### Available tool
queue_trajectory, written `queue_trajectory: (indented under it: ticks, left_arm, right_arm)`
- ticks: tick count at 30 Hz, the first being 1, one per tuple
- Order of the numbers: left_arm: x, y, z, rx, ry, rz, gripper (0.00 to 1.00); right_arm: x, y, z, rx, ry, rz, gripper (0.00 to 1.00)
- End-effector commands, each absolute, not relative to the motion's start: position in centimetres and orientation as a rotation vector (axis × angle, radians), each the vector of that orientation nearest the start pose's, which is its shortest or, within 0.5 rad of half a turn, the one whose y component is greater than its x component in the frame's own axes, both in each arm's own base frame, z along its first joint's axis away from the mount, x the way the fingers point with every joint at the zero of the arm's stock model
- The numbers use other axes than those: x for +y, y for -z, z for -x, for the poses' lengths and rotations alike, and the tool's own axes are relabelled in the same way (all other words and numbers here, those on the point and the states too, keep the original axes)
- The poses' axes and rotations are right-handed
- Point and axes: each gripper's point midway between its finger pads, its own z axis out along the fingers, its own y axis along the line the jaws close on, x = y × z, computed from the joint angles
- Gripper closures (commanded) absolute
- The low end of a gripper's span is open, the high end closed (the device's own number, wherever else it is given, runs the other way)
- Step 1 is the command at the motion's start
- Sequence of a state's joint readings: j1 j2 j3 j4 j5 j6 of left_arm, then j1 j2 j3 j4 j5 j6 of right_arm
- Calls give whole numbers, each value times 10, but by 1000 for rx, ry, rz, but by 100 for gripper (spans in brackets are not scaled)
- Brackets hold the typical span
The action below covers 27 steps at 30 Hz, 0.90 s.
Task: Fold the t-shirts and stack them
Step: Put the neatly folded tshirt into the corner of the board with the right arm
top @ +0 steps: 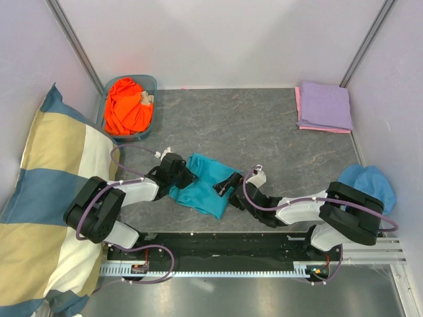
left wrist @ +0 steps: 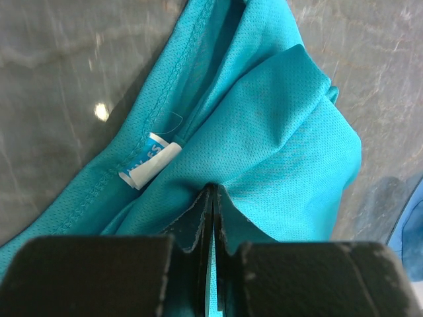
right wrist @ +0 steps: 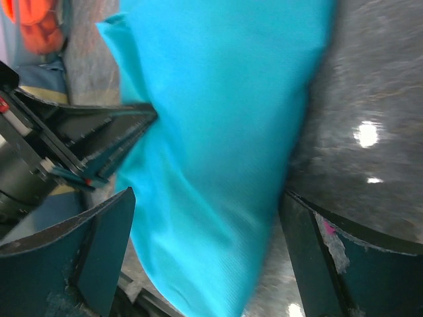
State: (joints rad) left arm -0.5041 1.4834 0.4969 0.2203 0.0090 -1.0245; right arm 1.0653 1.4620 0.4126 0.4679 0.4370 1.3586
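Observation:
The teal t-shirt's layers need to stay together for stacking on lavender, so the robot's right gripper should next grab across the fold opposite the label (left wrist: pixel 149 162).
A teal t-shirt (top: pixel 201 186) lies crumpled on the grey table between the two arms. My left gripper (top: pixel 187 177) is shut on its left edge; in the left wrist view the fingertips (left wrist: pixel 213 193) pinch teal cloth (left wrist: pixel 277 119) near a white label (left wrist: pixel 149 162). My right gripper (top: pixel 229 187) is open at the shirt's right side. In the right wrist view its fingers (right wrist: pixel 109 231) stand wide on either side of a fold of teal cloth (right wrist: pixel 218 132). An orange t-shirt (top: pixel 127 105) fills a blue basket. A folded lavender t-shirt (top: pixel 324 104) lies on a pink one (top: pixel 299 109) at the back right.
The blue basket (top: pixel 153 84) stands at the back left. A big checked pillow (top: pixel 46 198) fills the left side. A blue hat (top: pixel 370 183) lies by the right arm. Walls close in the table on three sides.

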Motion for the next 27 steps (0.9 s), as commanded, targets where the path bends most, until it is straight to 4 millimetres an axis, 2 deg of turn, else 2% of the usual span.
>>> queue_trajectory:
  ticks: [1, 8, 13, 15, 17, 18, 20, 21, 22, 25, 27]
  left_arm:
    - [-158, 43, -215, 2643, 376, 747, 93]
    - [-158, 37, -209, 2648, 368, 734, 93]
    - [-156, 37, -207, 2652, 361, 724, 93]
    - [-156, 38, -206, 2656, 357, 719, 93]
    - [-156, 38, -206, 2658, 354, 715, 93]
    - [-156, 37, -207, 2656, 354, 715, 93]
    - [-156, 36, -208, 2654, 352, 711, 93]
    - [-156, 34, -208, 2652, 351, 709, 93]
    - [-156, 34, -209, 2650, 351, 707, 92]
    - [-157, 25, -215, 2630, 356, 677, 84]
    - [-160, 13, -222, 2610, 370, 654, 65]
  right_arm:
    - [312, -18, -196, 2288, -930, -552, 2]
    - [348, -3, -190, 2340, -984, -519, 2]
    - [361, 9, -188, 2354, -1008, -519, 2]
    - [366, 11, -186, 2365, -1023, -506, 9]
    - [369, 12, -187, 2358, -1036, -490, 40]
    - [370, 12, -187, 2354, -1043, -490, 64]
    - [369, 13, -187, 2355, -1035, -489, 82]
    - [368, 13, -188, 2352, -1030, -489, 96]
    - [366, 14, -187, 2355, -1022, -486, 100]
    - [363, 13, -187, 2351, -1010, -480, 100]
    - [359, 13, -187, 2354, -986, -470, 100]
